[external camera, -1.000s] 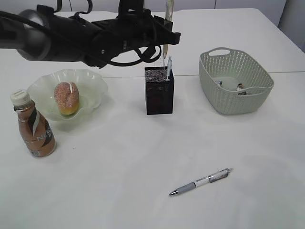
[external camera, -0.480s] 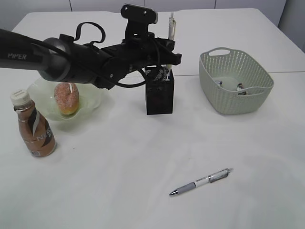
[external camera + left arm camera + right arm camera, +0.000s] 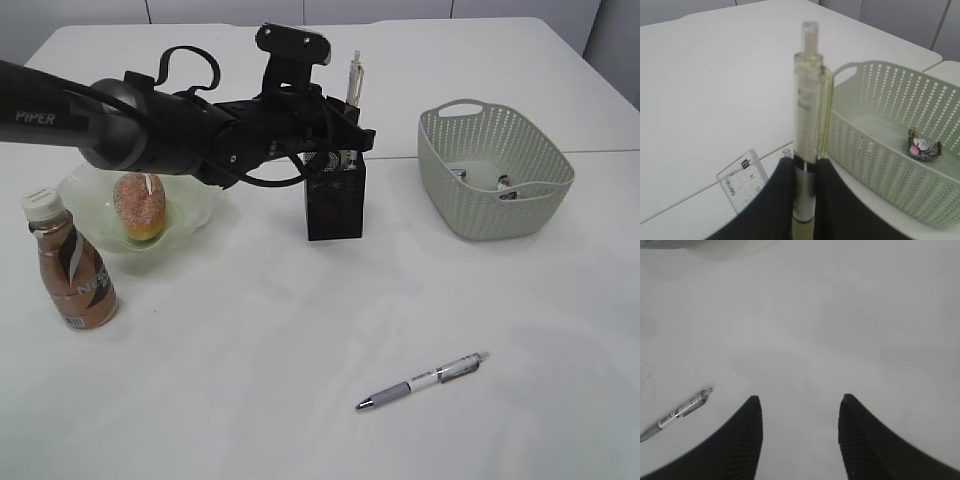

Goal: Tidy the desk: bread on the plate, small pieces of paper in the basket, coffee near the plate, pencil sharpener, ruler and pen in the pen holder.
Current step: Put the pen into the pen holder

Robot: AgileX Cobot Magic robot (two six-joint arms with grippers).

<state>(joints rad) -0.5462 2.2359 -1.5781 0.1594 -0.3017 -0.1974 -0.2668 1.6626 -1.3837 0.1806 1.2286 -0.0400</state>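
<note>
The clear pen reaches inside the mesh holder's rim and would stand in place if released, so now my left gripper is ready to open.
My left gripper (image 3: pixel 343 128) (image 3: pixel 805 162) is shut on a clear pen (image 3: pixel 353 78) (image 3: pixel 808 95), held upright right over the black mesh pen holder (image 3: pixel 335 205). A clear ruler (image 3: pixel 742 177) stands just behind the jaws. A second pen, grey and white (image 3: pixel 422 381) (image 3: pixel 677 413), lies on the table at the front. My right gripper (image 3: pixel 800 402) is open and empty above bare table, right of that pen. The bread (image 3: pixel 138 205) sits on the pale green plate (image 3: pixel 195 170). The coffee bottle (image 3: pixel 72 265) stands in front of the plate.
The grey-green basket (image 3: pixel 495 170) (image 3: pixel 880 150) stands right of the pen holder with crumpled paper (image 3: pixel 924 148) inside. My left arm stretches from the left edge above the plate to the holder.
My left arm has come down with the clear pen, from well above the pen holder to right over its opening. The pen on the table, bottle and bread have not moved.
</note>
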